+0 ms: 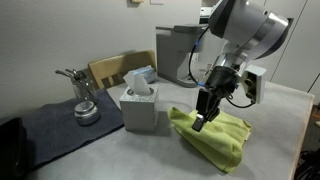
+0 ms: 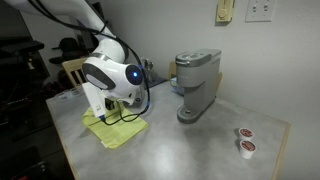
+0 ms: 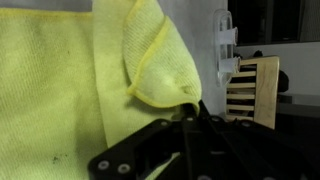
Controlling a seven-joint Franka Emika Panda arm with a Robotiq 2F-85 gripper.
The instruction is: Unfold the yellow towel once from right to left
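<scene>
I will keep holding the yellow towel and should move its corner (image 3: 168, 75) about 7 cm across, toward the bare grey tabletop beyond, and about 2 cm down before letting go, as my fingers are still pinching it over the folded layers.
The yellow towel (image 1: 218, 140) lies folded on the grey table, right of the white tissue box (image 1: 138, 106). My gripper (image 1: 201, 122) is down at the towel's near-left edge, shut on it. In the wrist view the shut fingertips (image 3: 190, 108) pinch a hemmed corner of the towel (image 3: 158, 68), which is raised into a peak above the flat layers (image 3: 50, 90). In an exterior view the towel (image 2: 120, 130) shows beneath the arm's wrist (image 2: 112, 75), and the jaws are visible at the towel.
A dark grey-blue cloth mat (image 1: 55, 128) carries a metal pot (image 1: 85, 108) left of the tissue box. A wooden chair (image 1: 112, 68) stands behind the table. A coffee machine (image 2: 196, 85) and two pods (image 2: 245, 141) sit further along the table.
</scene>
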